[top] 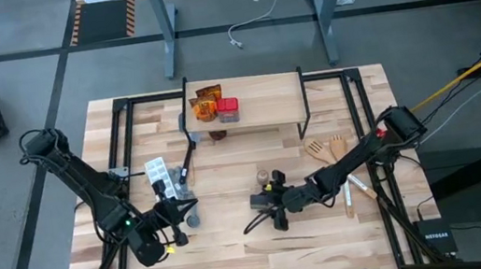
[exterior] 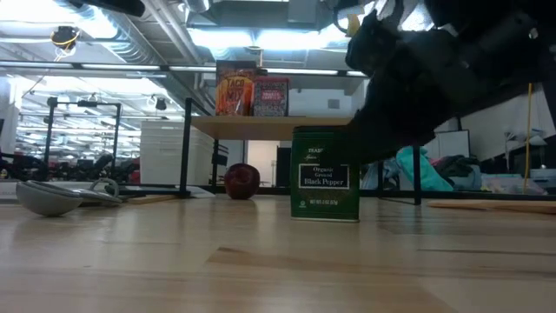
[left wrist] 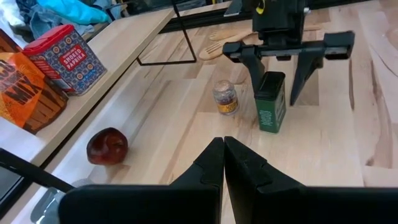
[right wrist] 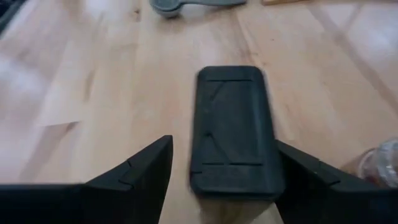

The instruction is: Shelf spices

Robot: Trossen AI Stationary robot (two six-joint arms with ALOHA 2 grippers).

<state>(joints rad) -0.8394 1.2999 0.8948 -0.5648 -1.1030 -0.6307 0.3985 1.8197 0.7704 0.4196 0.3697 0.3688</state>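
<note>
The dark green pepper tin should go on the shelf (top: 260,103), so my right gripper should next grab the tin by its lidded end (top: 258,201).
The shelf (top: 260,103) stands at the table's far middle; the orange packets (top: 207,103) and the red box (top: 228,109) sit on its plank. A dark green pepper tin (left wrist: 271,102) stands upright on the table. My right gripper (top: 268,208) is open, reaching slanted down from the right with one finger on each side of the tin (right wrist: 233,130). The tiny jar (left wrist: 225,98) stands just beyond the tin. My left gripper (left wrist: 224,155) is shut, holds nothing, and hovers left of the tin near the table's middle (top: 180,220). My right gripper is open around the tin's upper part (left wrist: 267,81). One finger (left wrist: 254,71) stands close against the tin's side and the other (left wrist: 300,78) is clearly apart. I cannot tell whether the near finger touches it.
A red apple-like ball (left wrist: 107,145) lies under the shelf. A white blister tray (top: 159,174) and a grey measuring spoon (exterior: 52,196) lie by the left gripper. Pale wooden fork utensils (top: 327,148) lie right of the shelf. Bare wood spans the near side.
</note>
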